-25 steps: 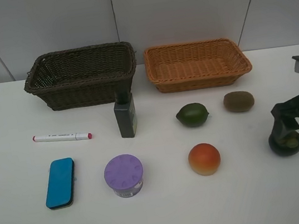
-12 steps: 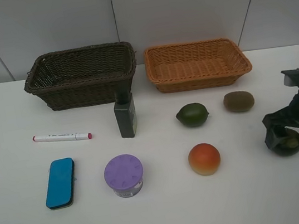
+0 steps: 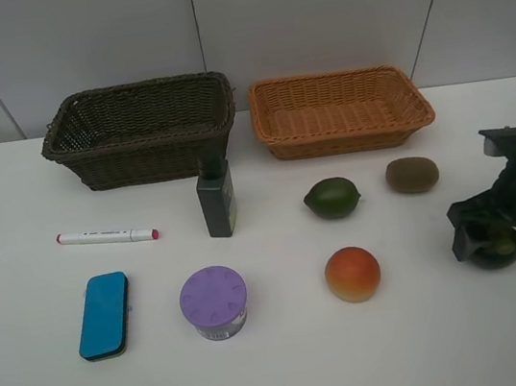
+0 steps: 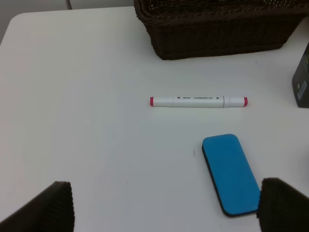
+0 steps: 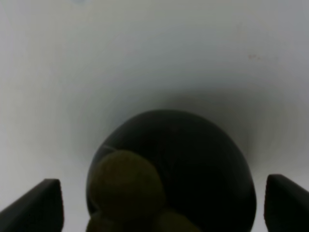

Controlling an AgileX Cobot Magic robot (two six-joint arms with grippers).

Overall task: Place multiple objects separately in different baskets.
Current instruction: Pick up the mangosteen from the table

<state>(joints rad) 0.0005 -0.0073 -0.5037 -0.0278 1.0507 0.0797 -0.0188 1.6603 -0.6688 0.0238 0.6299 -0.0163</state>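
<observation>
My right gripper closes now, since its fingers stand low beside the dark mangosteen [image 3: 496, 249] [image 5: 178, 164] and closing now would catch the mangosteen.
My right gripper [image 3: 492, 241] is open and low over the table at the right edge, its fingers straddling the dark mangosteen [image 3: 497, 251]. In the right wrist view the mangosteen [image 5: 183, 159] fills the gap of the right gripper [image 5: 164, 208], with space on both sides. My left gripper [image 4: 166, 208] is open above the table near the blue eraser [image 4: 231, 173] and the white marker [image 4: 198, 101]. The dark brown basket [image 3: 146, 161] and the orange basket [image 3: 343, 141] stand at the back, both holding nothing.
A dark green bottle [image 3: 216, 199] stands in front of the dark basket. A purple-lidded jar [image 3: 214, 300], an orange-red peach [image 3: 353, 274], a green lime [image 3: 332, 197] and a brown kiwi [image 3: 412, 175] lie across the white table [image 3: 284, 364].
My right gripper has come down and shifted a little left, so its fingers now flank the mangosteen. Nothing else has moved.
</observation>
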